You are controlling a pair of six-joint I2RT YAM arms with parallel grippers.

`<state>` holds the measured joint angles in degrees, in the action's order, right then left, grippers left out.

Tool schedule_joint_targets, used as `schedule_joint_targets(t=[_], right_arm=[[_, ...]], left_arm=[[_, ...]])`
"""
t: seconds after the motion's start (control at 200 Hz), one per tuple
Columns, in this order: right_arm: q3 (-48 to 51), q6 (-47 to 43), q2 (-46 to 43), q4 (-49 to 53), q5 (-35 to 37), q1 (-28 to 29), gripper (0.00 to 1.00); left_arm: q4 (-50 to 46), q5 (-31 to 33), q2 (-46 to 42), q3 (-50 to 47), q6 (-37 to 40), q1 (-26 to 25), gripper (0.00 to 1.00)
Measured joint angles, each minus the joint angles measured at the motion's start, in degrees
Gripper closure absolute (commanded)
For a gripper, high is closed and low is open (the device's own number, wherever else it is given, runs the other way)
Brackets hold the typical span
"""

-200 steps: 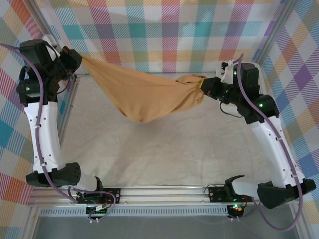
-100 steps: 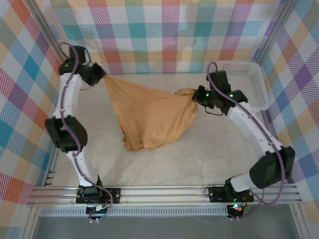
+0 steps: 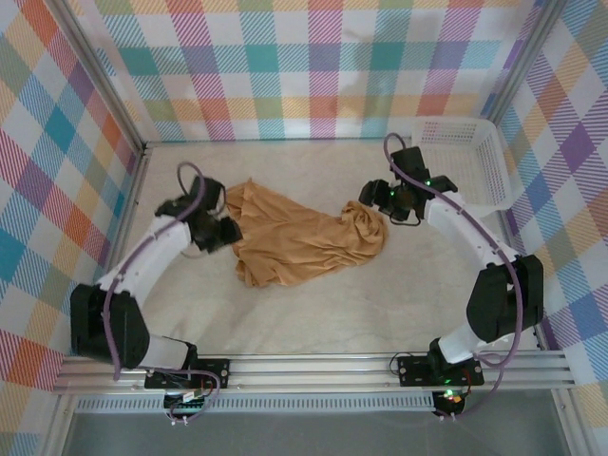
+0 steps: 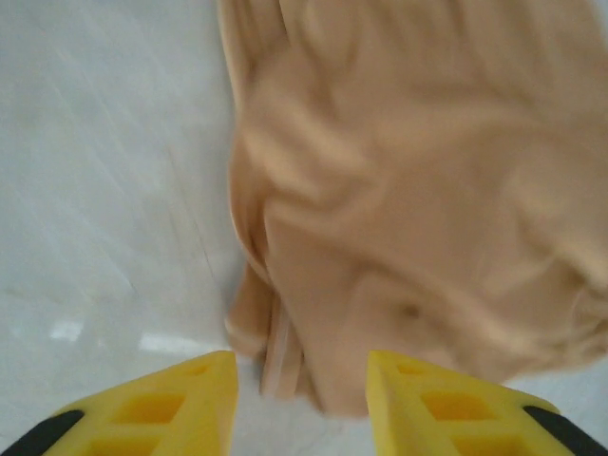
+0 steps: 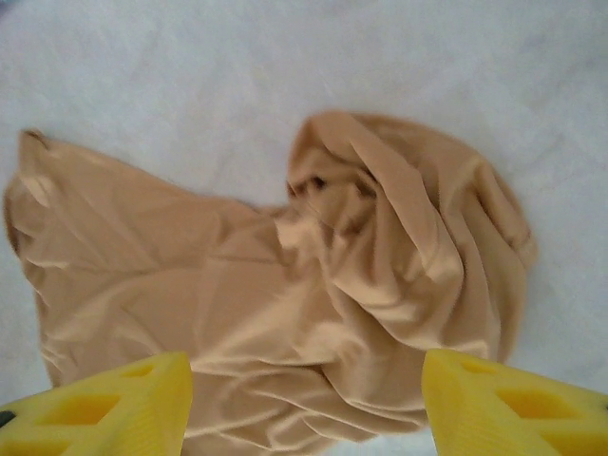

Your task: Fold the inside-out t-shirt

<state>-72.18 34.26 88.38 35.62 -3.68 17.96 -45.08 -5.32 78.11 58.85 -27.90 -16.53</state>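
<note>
The robot's right gripper, across from its left gripper, needs to stretch the shirt flat for folding, so it should next grab the tan t-shirt [image 3: 302, 239] by its bunched end [image 3: 367, 229].
The tan t-shirt [image 3: 302, 239] lies crumpled on the table, spread wide at its left and bunched into a lump at its right end [image 3: 363, 224]. My left gripper [image 3: 228, 231] hovers at the shirt's left edge, open, with the cloth [image 4: 408, 190] ahead of its yellow fingers [image 4: 180, 394] and nothing between them. Beside the bunched end is my right gripper [image 3: 372, 198], also open; the folds [image 5: 380, 247] lie ahead of its wide-apart yellow fingers [image 5: 123, 404].
A white mesh basket [image 3: 470, 157] stands at the back right corner, close behind the right arm. The pale table surface [image 3: 313, 313] stretches in front of the shirt. Checked walls enclose the sides and back.
Both grippers have let go of the shirt and dropped low. The shirt, earlier hanging stretched between them, now lies on the table. The left arm has swung in toward the shirt's left edge.
</note>
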Motion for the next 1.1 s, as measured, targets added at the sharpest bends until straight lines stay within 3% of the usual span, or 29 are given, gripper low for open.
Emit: schedule_joint_targets(t=[0.19,0.34,0.53,0.695,0.775,0.865,0.935,1.02,1.1], right_arm=[[12.61,-0.90,0.11,-0.02,-2.43,0.00,0.35],[15.41,-0.85,1.99,-0.59,-4.42,0.00,0.35],[15.85,-0.87,2.69,-2.71,-4.96,0.00,0.35],[16.26,-0.85,3.74,-4.20,-5.01,0.00,0.35],[16.26,-0.76,5.75,-5.53,-5.03,0.00,0.36],[16.15,-0.26,9.07,-7.72,-5.31,0.00,0.45],[14.86,0.26,10.93,-6.62,-5.07,-0.35,0.73],[13.40,1.05,12.28,-8.66,-5.55,-0.61,0.97],[11.67,1.38,12.68,-8.96,-5.55,-0.33,1.00]], left_arm=[[4.83,-1.46,-1.88,-13.42,-5.62,-9.55,0.58],[8.85,-1.62,-0.92,-15.76,-8.44,-10.71,0.61],[13.84,0.52,4.85,-15.61,-9.35,-10.71,0.75],[14.51,2.08,9.40,-12.72,-9.94,-10.71,1.00],[14.05,3.23,10.29,-10.40,-9.42,-10.71,1.00],[12.48,5.01,9.29,-8.61,-9.35,-10.71,1.00],[9.77,6.75,7.19,-6.67,-8.72,-10.71,1.00],[6.36,8.33,4.66,-3.37,-7.93,-10.71,1.00],[3.30,9.25,2.23,0.44,-6.78,-10.12,1.00]])
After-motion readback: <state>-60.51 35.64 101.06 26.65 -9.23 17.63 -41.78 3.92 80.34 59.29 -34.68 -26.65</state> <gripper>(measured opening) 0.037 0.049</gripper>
